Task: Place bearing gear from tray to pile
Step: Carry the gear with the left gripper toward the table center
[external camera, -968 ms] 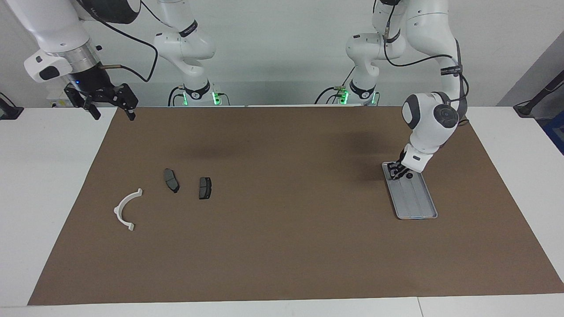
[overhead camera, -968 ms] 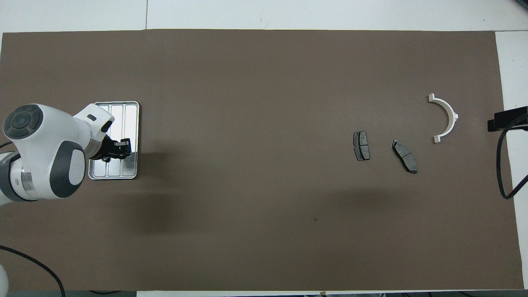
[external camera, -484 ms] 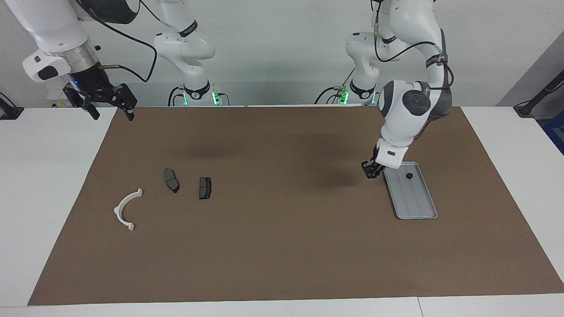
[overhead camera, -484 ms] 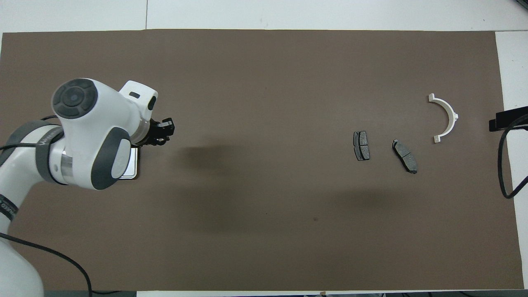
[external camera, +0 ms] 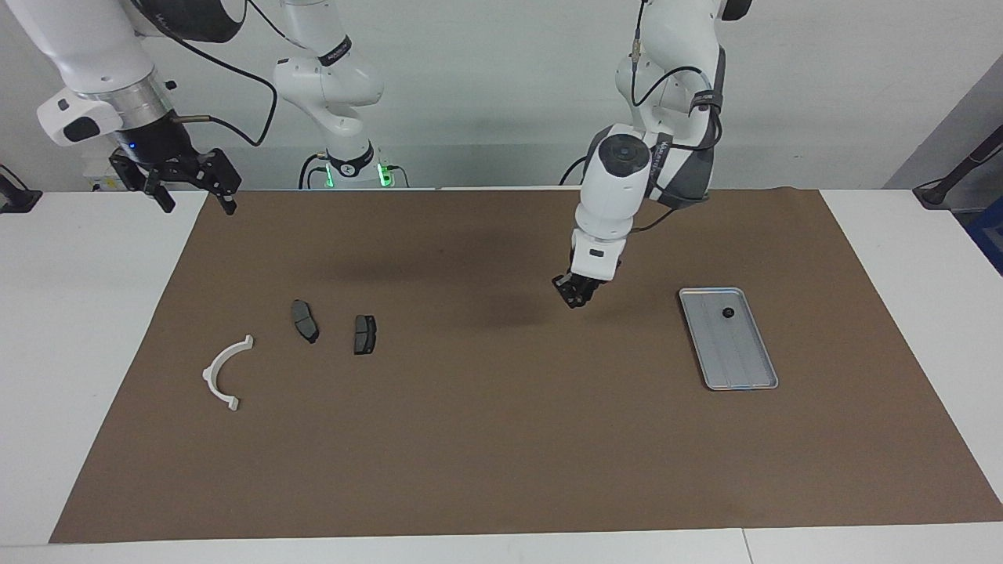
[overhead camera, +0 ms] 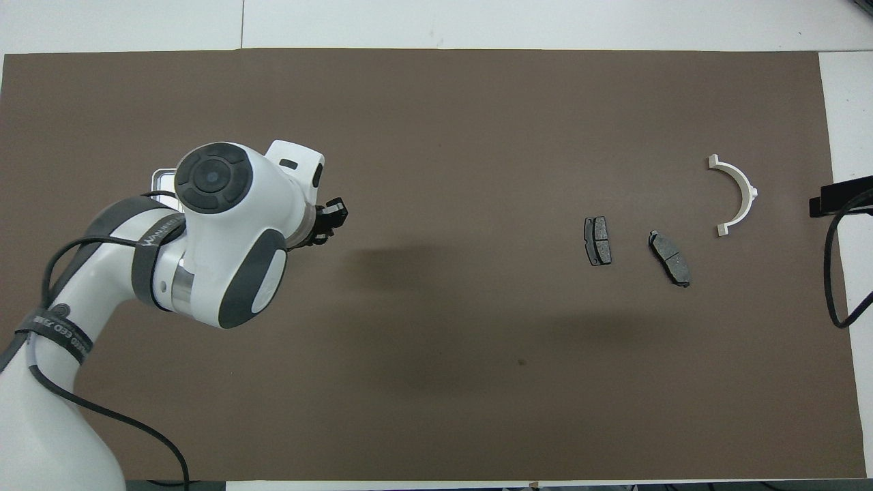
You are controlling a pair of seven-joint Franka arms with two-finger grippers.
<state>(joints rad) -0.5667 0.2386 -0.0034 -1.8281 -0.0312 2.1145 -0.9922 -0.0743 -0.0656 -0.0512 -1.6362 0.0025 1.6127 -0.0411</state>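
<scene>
My left gripper's fingers are still too high and short of the table center, so for now it should keep holding the gear. It needs to go about 11 cm down and about 11 cm across, toward the table center, before it's time to let go.
The silver-grey tray (external camera: 733,345) lies toward the left arm's end of the table, and a small dark round part (external camera: 727,312) lies on it. In the overhead view only a corner of the tray (overhead camera: 158,179) shows past the arm. My left gripper (external camera: 576,298) hangs over the bare mat between the tray and the pile; it also shows in the overhead view (overhead camera: 333,217). The pile is a white half-ring bracket (external camera: 226,371) and two dark plates (external camera: 305,320) (external camera: 364,334). My right gripper (external camera: 200,205) is open and waits raised over the mat's side edge, near the white bracket.
A brown mat (external camera: 501,439) covers most of the white table. A black cable (overhead camera: 833,273) hangs at the right arm's end of the table.
My left gripper has lifted off the tray and swung toward the pile, now well off the tray. The small dark part stays on the tray. The right arm has barely moved.
</scene>
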